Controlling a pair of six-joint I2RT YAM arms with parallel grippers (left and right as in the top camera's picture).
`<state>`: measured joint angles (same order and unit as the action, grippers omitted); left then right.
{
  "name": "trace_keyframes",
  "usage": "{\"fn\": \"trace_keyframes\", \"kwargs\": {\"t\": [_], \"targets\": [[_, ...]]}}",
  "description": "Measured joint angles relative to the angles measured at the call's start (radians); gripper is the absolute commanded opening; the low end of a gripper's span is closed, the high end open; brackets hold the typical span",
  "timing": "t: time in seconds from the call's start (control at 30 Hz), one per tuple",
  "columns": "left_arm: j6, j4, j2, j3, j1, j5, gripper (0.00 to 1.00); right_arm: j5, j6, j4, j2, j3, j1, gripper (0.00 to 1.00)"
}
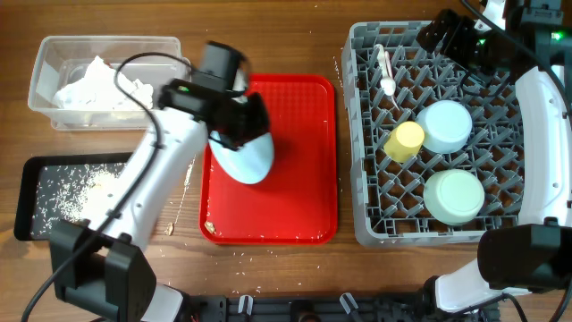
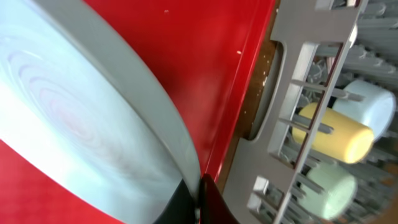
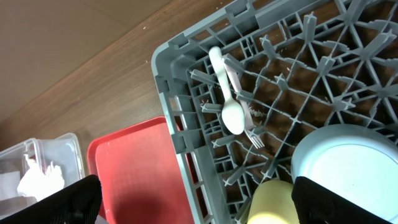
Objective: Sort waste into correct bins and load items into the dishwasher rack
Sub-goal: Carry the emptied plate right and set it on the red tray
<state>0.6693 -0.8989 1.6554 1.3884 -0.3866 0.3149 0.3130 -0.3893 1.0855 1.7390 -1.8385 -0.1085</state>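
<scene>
The right gripper grabs the free rim of the light blue plate next, which leaves the opposite edge free to load upright into the rack.
My left gripper is shut on the rim of the round light blue plate and holds it tilted over the red serving tray; the plate fills the left part of the left wrist view. The grey dishwasher rack at the right holds two pale blue-green bowls, the yellow cup and the white spoon. My right gripper is open and empty above the rack's back edge. White napkins lie in the clear box. Rice-like crumbs lie in the black tray.
A fork lies beside the spoon in the rack. A few crumbs lie on the wood beside the red tray's left edge. The rack's side wall with its handle slot shows in the left wrist view.
</scene>
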Motion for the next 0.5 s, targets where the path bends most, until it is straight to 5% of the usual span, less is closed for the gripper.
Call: {"fn": "trace_keyframes", "kwargs": {"t": [0.17,0.37,0.5], "targets": [[0.093,0.025,0.034,0.0,-0.153,-0.151,0.04,0.0,0.0,0.0,0.0,0.0,0.0,1.0],[0.129,0.018,0.086,0.0,-0.236,-0.213,0.36,0.0,0.0,0.0,0.0,0.0,0.0,1.0],[0.133,0.014,0.087,0.0,-0.241,-0.219,0.38,0.0,0.0,0.0,0.0,0.0,0.0,1.0]]}}
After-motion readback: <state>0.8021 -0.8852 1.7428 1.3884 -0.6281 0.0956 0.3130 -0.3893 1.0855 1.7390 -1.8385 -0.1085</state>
